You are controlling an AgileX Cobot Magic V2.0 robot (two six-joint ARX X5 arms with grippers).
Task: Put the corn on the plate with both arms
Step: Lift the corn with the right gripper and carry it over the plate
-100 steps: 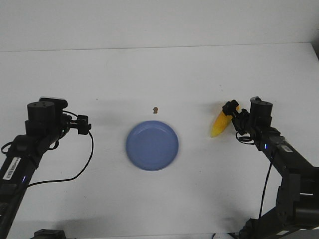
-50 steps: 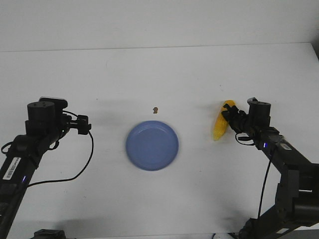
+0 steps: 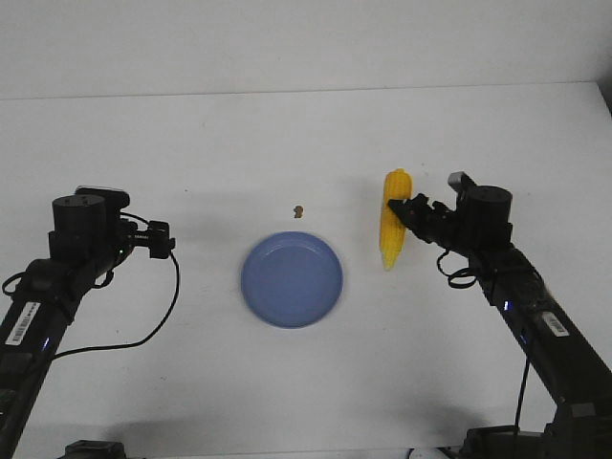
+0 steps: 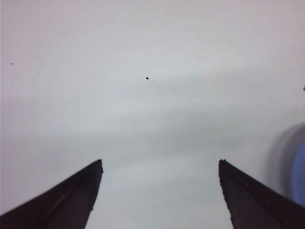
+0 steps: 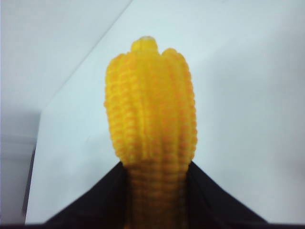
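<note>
The yellow corn point(image 3: 393, 228) hangs outside the blue plate point(image 3: 292, 279), so the corn moves over the plate in my right gripper before its release.
The yellow corn point(image 3: 393, 228) is held off the table to the right of the blue plate point(image 3: 292, 279), roughly level with its pointed end toward the front. My right gripper point(image 3: 407, 212) is shut on the corn's upper half. In the right wrist view the corn point(image 5: 151, 119) sticks out between the two black fingers point(image 5: 97, 202). My left gripper point(image 3: 164, 240) is open and empty left of the plate. In the left wrist view its fingers point(image 4: 71, 198) stand wide apart over bare table, and the plate's rim point(image 4: 299, 171) shows at the edge.
A tiny brown speck point(image 3: 299, 210) lies on the white table point(image 3: 287, 143) just behind the plate. A black cable point(image 3: 158, 316) loops from the left arm onto the table.
My right gripper has lifted the corn and carried it left toward the plate, turning it more front-to-back. The left arm has not moved.
</note>
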